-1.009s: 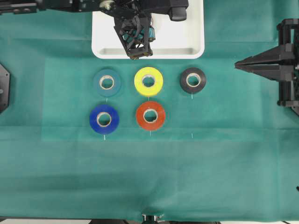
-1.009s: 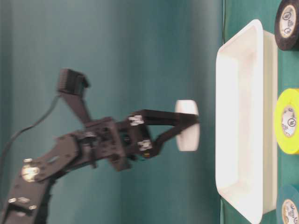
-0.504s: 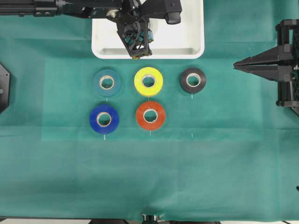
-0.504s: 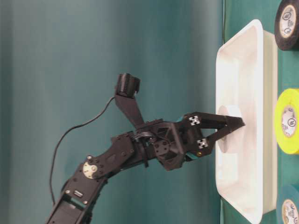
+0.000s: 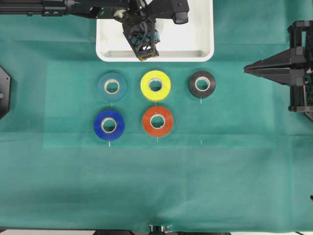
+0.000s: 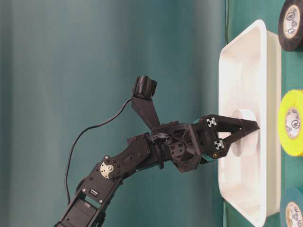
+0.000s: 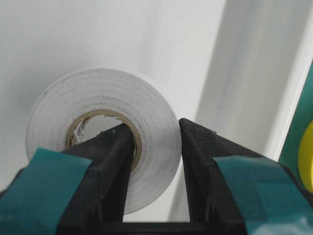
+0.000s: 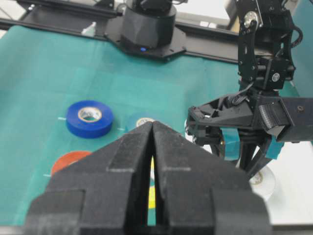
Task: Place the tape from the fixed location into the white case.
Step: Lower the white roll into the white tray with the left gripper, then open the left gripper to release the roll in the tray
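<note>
The white tape's lower edge (image 7: 159, 188) is over the case's bottom, inside the case's front side. The tape would rest there, so my left gripper releases it next.
The tape (image 7: 100, 95), a white roll with a pale cardboard core, is held low inside the white case (image 5: 190, 29), close to its floor near the front wall. My left gripper (image 7: 154, 128) is shut on it, with one finger inside the core and the other against the outer face. From table level the left gripper (image 6: 251, 128) reaches over the rim of the white case (image 6: 246, 56) with the tape (image 6: 244, 116) down between its walls. My right gripper (image 5: 247, 69) stays shut and empty at the right edge of the table.
Several rolls lie on the green cloth in front of the case: teal (image 5: 111, 86), yellow (image 5: 155, 85), black (image 5: 202, 84), blue (image 5: 109, 125) and orange (image 5: 157, 121). Bare cloth stretches from the rolls to the near edge.
My left gripper has carried the tape from above the case rim down into the case. The right arm has not moved.
</note>
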